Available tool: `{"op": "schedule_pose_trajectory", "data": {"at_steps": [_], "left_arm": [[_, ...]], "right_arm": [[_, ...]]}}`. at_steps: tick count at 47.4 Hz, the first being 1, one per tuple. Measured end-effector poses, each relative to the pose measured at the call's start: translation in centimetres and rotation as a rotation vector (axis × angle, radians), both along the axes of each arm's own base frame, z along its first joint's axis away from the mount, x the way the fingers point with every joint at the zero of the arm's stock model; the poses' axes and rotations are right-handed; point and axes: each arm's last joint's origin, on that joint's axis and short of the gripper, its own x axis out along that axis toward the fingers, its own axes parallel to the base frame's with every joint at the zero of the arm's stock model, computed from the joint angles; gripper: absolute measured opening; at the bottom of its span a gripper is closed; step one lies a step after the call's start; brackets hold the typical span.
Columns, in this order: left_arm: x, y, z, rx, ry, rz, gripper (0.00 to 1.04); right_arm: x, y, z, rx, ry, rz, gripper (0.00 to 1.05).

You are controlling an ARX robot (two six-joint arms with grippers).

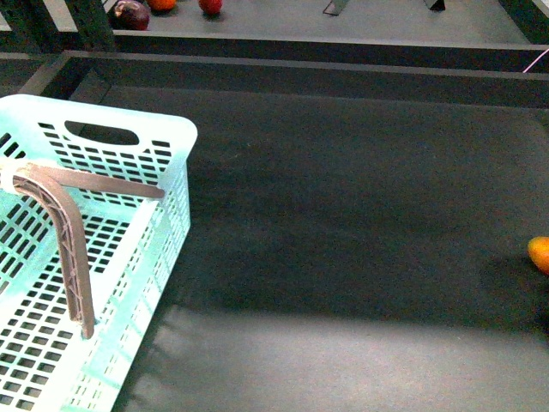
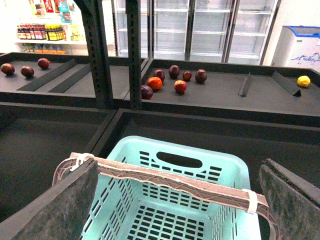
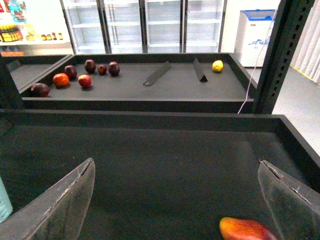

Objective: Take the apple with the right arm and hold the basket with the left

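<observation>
The basket's slotted body is wider than my fingers can open, so my left gripper will next grab its narrow raised handle (image 1: 63,215) to hold the basket.
The pale mint-green basket (image 1: 111,116) stands at the near left of the dark tray, its brownish latticed handle (image 1: 73,249) raised. In the left wrist view my left gripper (image 2: 180,200) is open above the basket (image 2: 200,152), one pad (image 2: 60,205) at either end of the handle (image 2: 170,180); they do not touch it. A mango (image 3: 247,230), glossy red with a yellow-orange end, lies on the tray just ahead of my open, empty right gripper (image 3: 175,200), near one fingertip (image 3: 290,200). It shows at the front view's right edge (image 1: 539,254). Neither arm shows in the front view.
A raised rim (image 1: 300,73) bounds the tray's far side. On the shelf behind lie a dark purple fruit (image 1: 131,13), an orange one (image 1: 161,3), a red one (image 1: 210,5) and a yellow one (image 3: 217,65). Metal uprights (image 2: 97,50) stand at the left.
</observation>
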Motion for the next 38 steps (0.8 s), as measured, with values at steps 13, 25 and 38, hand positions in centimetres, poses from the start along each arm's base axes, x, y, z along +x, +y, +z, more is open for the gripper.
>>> {"op": "schedule_pose_trajectory", "data": {"at_steps": [13,25,38], "left_arm": [[0.00,0.00,0.00,0.000,0.000,0.000,0.98],[0.00,0.00,0.00,0.000,0.000,0.000,0.98],[0.01,0.55,-0.52,-0.241,0.572,-0.117,0.98]], "right_arm": [[0.00,0.00,0.00,0.000,0.000,0.000,0.96],[0.00,0.00,0.00,0.000,0.000,0.000,0.96],[0.00,0.01,0.00,0.000,0.000,0.003,0.96]]}}
